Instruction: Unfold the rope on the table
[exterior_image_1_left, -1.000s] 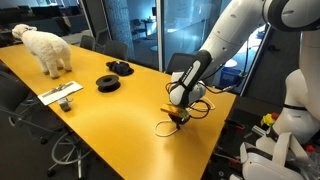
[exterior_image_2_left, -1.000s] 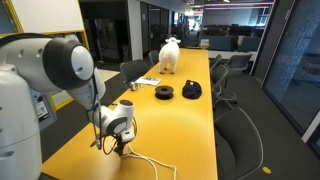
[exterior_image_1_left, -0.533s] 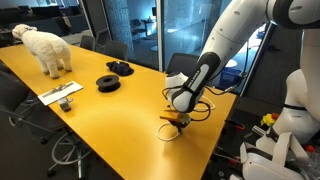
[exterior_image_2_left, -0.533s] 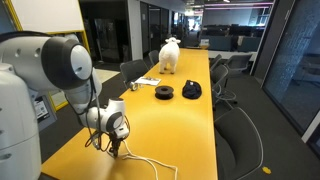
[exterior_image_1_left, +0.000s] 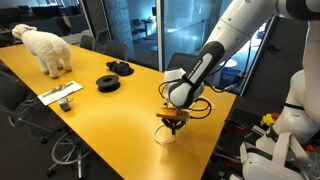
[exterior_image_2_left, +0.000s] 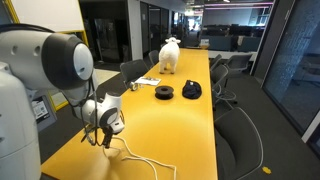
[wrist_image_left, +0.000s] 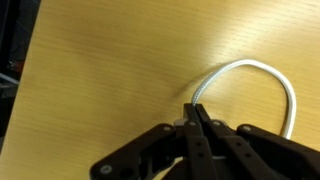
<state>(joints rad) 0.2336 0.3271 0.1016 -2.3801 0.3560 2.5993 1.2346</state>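
Note:
The rope's open curve lies on the yellow tabletop beside my low fingers, so my gripper releases the rope next.
The rope (wrist_image_left: 262, 74) is a thin white cord on the glossy yellow table (exterior_image_1_left: 90, 120). In the wrist view it curves in an arc from my fingertips toward the right edge. My gripper (wrist_image_left: 196, 112) is shut on the rope's end, fingers pressed together. In an exterior view the gripper (exterior_image_1_left: 171, 121) hangs near the table's near end with a small rope loop (exterior_image_1_left: 166, 134) under it. In an exterior view the rope (exterior_image_2_left: 145, 162) trails from the gripper (exterior_image_2_left: 108, 141) toward the table's end.
A white sheep figure (exterior_image_1_left: 46, 46) stands at the far end. A black spool, a dark cap and a flat white strip with a grey object (exterior_image_1_left: 62, 94) lie mid-table. Office chairs (exterior_image_2_left: 238, 125) line the sides.
My gripper, still shut on the rope end, has moved toward the table's side edge, dragging the rope along and drawing its loop out.

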